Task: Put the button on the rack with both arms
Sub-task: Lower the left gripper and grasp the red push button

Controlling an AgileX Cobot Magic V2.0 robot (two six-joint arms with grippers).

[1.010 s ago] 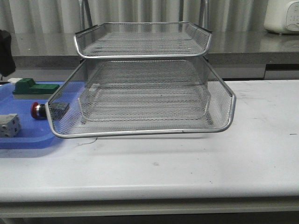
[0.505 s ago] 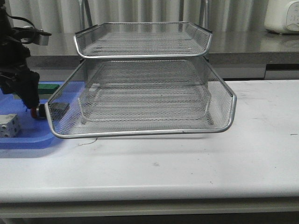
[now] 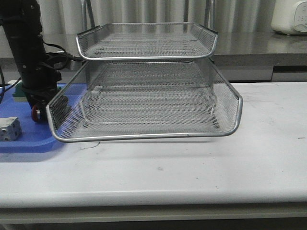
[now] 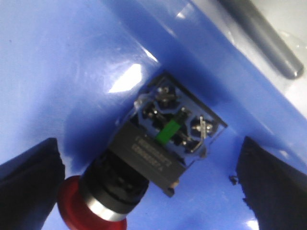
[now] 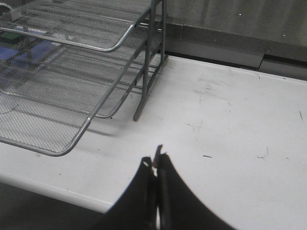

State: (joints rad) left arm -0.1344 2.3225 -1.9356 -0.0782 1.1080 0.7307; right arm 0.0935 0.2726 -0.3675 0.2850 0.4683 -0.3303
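Note:
My left gripper has its fingers on either side of the button's black body (image 4: pixel 125 172) in the left wrist view, so it needs to close on the body.
The button (image 4: pixel 144 163), with a red head and black body, lies on its side on the blue tray (image 4: pixel 57 57). In the front view only its red head (image 3: pixel 35 113) peeks out below my left gripper (image 3: pixel 38 103), beside the rack's lower left corner. My left gripper (image 4: pixel 148 187) is open, its two black fingers (image 4: pixel 29 172) standing well apart on either side of the button without touching it. The silver wire-mesh rack (image 3: pixel 148 96) stands mid-table. My right gripper (image 5: pixel 156 165) is shut and empty above the bare table right of the rack (image 5: pixel 62 76); it is out of the front view.
A white cube (image 3: pixel 9 128) sits on the blue tray (image 3: pixel 24 139) at the left front. A green block (image 3: pixel 17 92) is mostly hidden behind my left arm. A white appliance (image 3: pixel 290 17) stands at the far right on the grey counter. A rack rim bar (image 4: pixel 261 38) runs close to the button.
My left arm has come in from the left and dropped over the button, now covering most of it and the green block. The rack and cube have not moved.

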